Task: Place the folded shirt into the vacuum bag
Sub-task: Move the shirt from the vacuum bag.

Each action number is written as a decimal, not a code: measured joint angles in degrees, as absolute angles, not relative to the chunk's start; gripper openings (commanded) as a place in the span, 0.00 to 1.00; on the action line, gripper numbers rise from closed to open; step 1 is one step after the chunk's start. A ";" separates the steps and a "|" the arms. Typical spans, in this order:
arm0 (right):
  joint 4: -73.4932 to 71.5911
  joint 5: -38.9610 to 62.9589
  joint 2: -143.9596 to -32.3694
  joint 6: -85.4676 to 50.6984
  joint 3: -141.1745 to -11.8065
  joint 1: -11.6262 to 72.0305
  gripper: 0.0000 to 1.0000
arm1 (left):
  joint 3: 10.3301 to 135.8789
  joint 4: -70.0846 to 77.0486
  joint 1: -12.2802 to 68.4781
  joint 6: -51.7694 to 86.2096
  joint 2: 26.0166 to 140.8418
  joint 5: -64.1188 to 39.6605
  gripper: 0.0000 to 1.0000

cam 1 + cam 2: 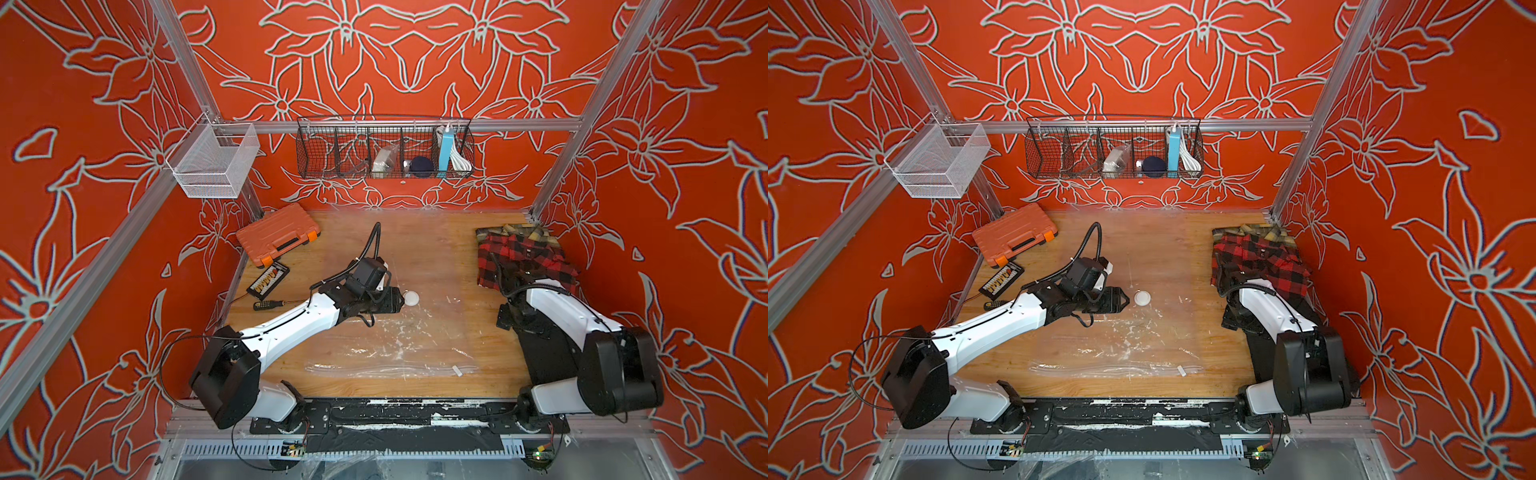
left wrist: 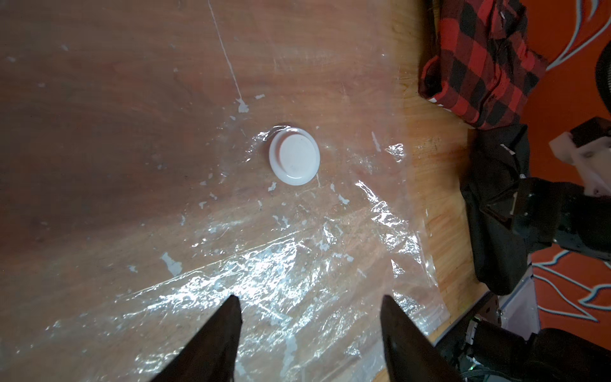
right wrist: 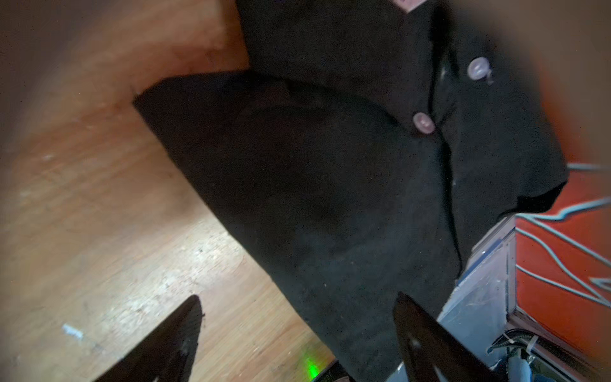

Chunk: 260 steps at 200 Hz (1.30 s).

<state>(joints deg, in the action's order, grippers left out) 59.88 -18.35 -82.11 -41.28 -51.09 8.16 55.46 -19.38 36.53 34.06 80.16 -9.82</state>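
My right gripper grabs the black shirt's side edge facing the vacuum bag (image 1: 399, 332) next, to lead the shirt there still folded.
The vacuum bag (image 1: 399, 332) (image 1: 1121, 332) lies flat and crinkly on the wooden table, its white round valve cap (image 1: 411, 298) (image 2: 294, 155) facing up and its small slider clip (image 1: 457, 370) near the front. My left gripper (image 2: 309, 297) (image 1: 398, 300) hovers open over the bag just beside the cap, empty. At the right side lie folded shirts: a red plaid shirt (image 1: 523, 257) (image 2: 479, 66) and a black shirt (image 3: 330, 182) (image 2: 496, 215) with pale buttons. My right gripper (image 3: 299, 297) stands open over the black shirt's edge, holding nothing.
An orange tool case (image 1: 276, 232), a bit tray (image 1: 268, 280) and a screwdriver (image 1: 270, 304) sit at the table's left. A black wire basket (image 1: 384, 147) and a white mesh basket (image 1: 214, 160) hang on the frame. An olive plaid cloth (image 1: 523, 230) lies behind the red shirt.
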 measured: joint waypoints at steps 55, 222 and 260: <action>50.74 -6.94 -87.42 -39.33 -48.93 2.57 0.81 | 54.85 -19.29 36.14 33.80 80.01 -9.98 0.66; 42.33 10.17 -74.78 -35.66 -44.56 2.20 0.00 | 49.01 -19.68 36.05 36.53 76.16 -10.26 0.65; 42.92 16.64 -68.90 -39.16 -48.29 7.42 0.00 | 48.73 -18.44 36.45 37.30 76.97 -10.46 0.65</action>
